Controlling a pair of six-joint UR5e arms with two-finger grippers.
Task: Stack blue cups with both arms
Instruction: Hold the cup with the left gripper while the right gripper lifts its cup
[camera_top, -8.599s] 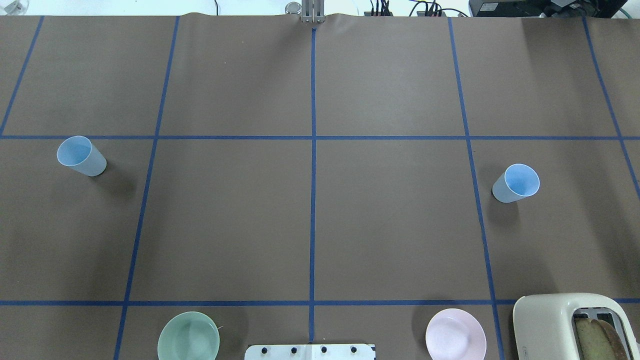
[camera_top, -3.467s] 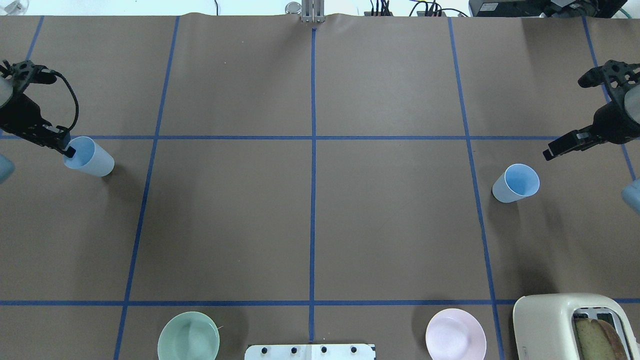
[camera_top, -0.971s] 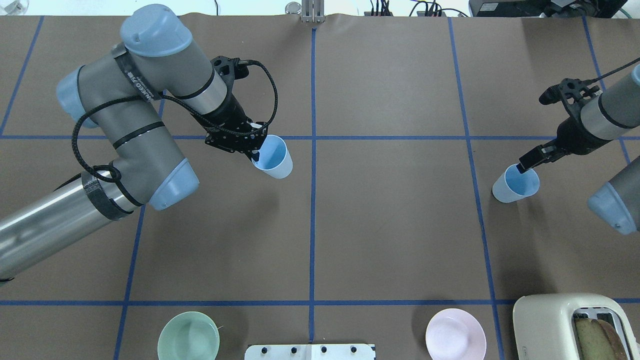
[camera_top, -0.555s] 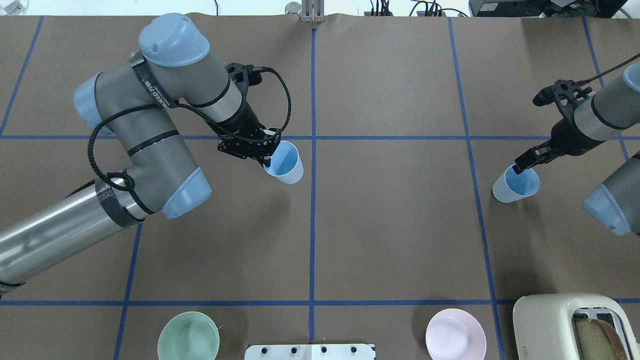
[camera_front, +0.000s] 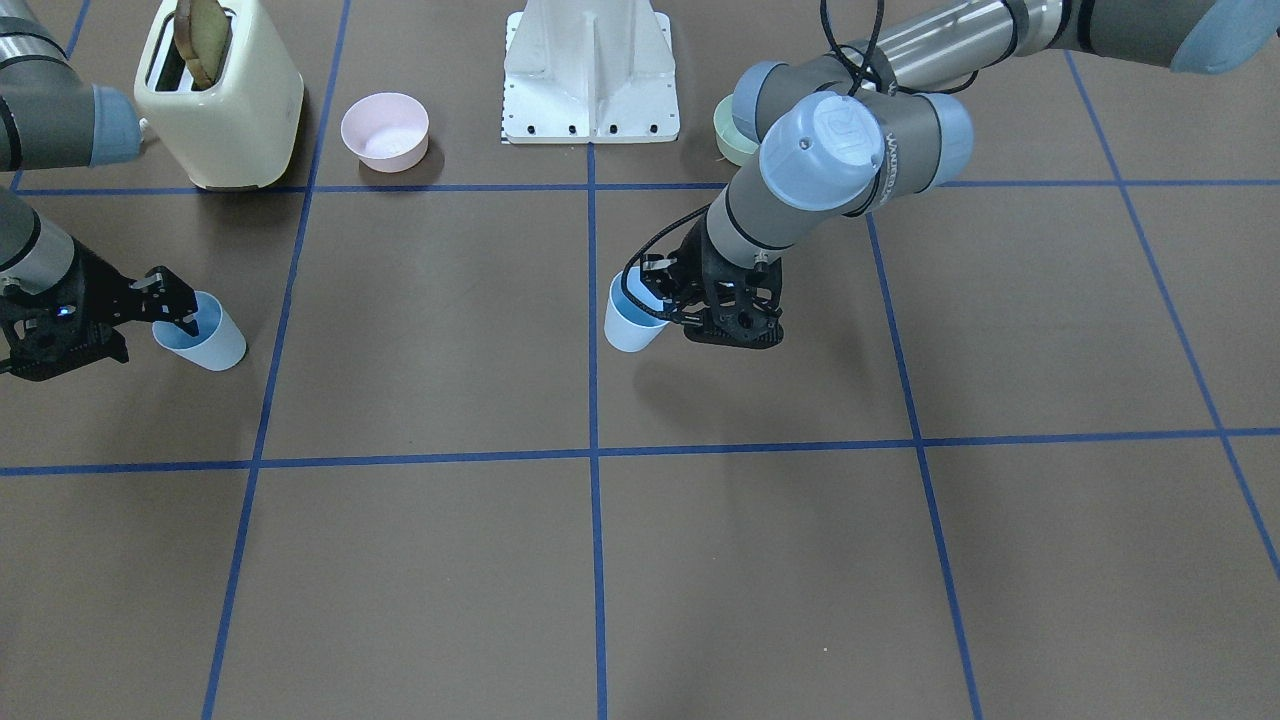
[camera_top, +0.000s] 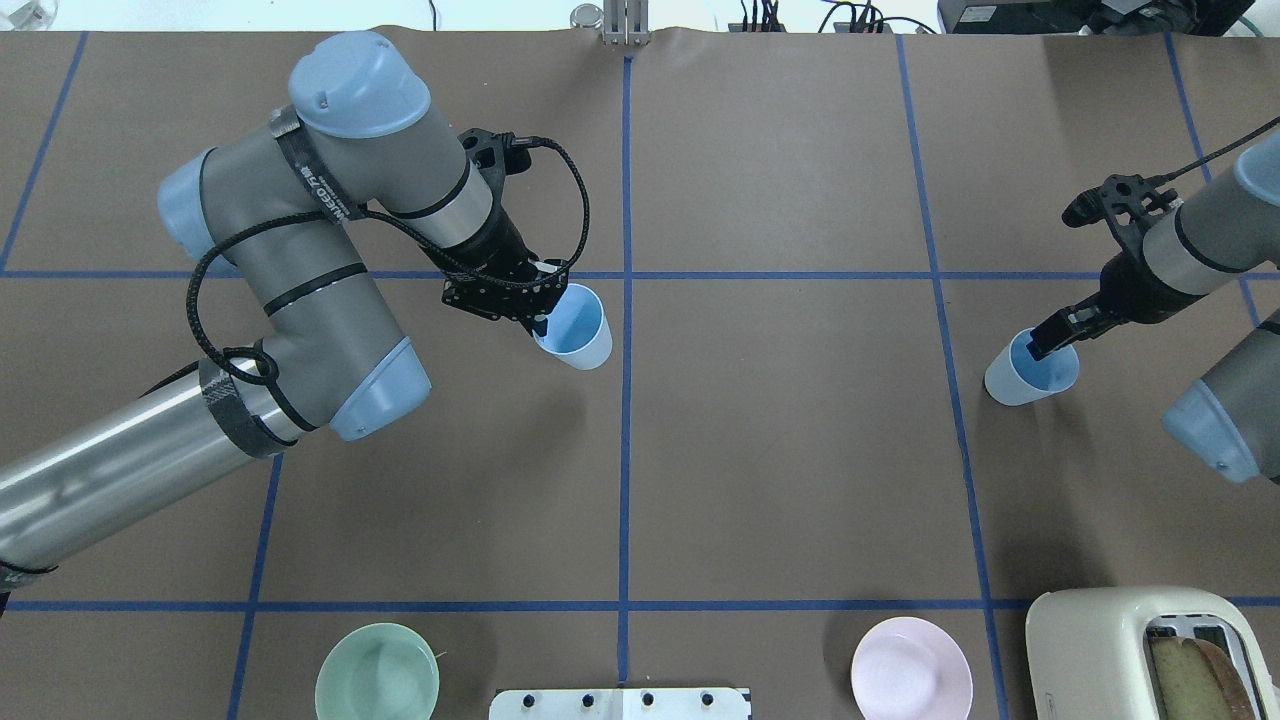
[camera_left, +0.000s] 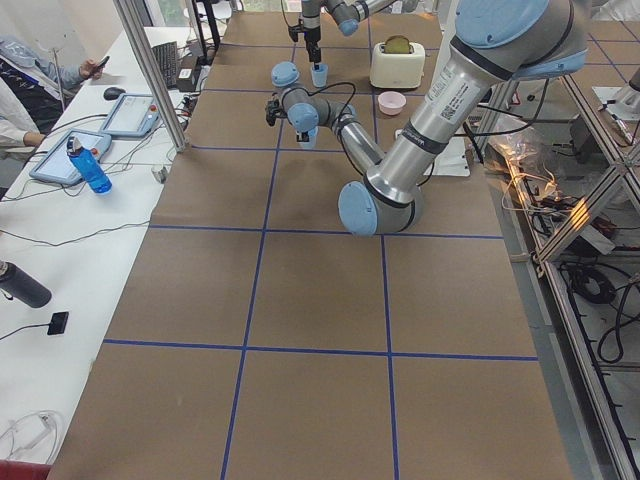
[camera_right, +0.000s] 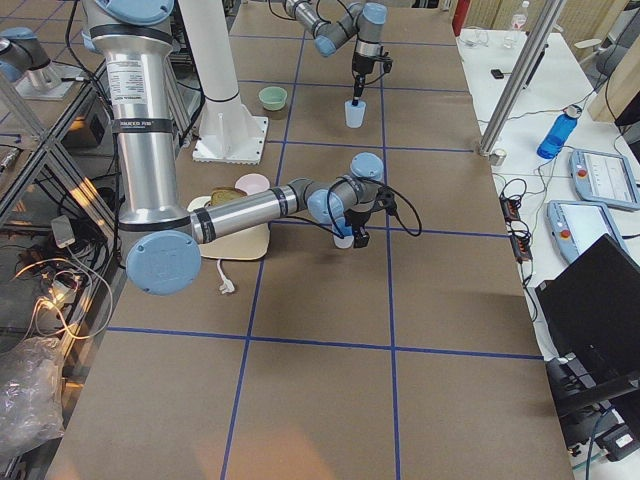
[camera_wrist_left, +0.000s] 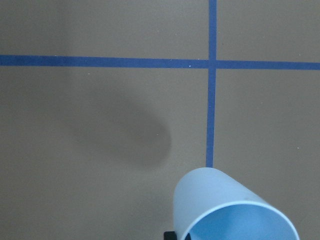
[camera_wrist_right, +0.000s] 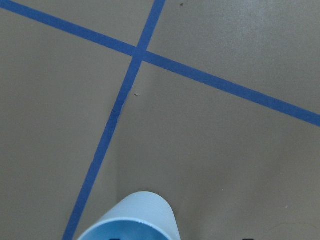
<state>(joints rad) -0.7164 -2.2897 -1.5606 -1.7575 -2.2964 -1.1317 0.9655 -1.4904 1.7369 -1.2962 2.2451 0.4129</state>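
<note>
My right gripper grabs the upright blue cup by its rim next, to stack the blue cups.
My left gripper is shut on the rim of a light-blue cup and holds it tilted, a little above the table just left of the centre line. It also shows in the front-facing view and in the left wrist view. The second blue cup stands upright on the table at the right. My right gripper is at its rim, open, with one finger inside the cup and the other outside. This cup also shows in the front-facing view and the right wrist view.
A green bowl and a pink bowl sit at the near edge on either side of the white base. A cream toaster holding a bread slice stands at the near right corner.
My left arm took hold of the left cup and carried it right, nearly to the centre line. My right gripper came in and lowered onto the rim of the right cup, which has not moved.
</note>
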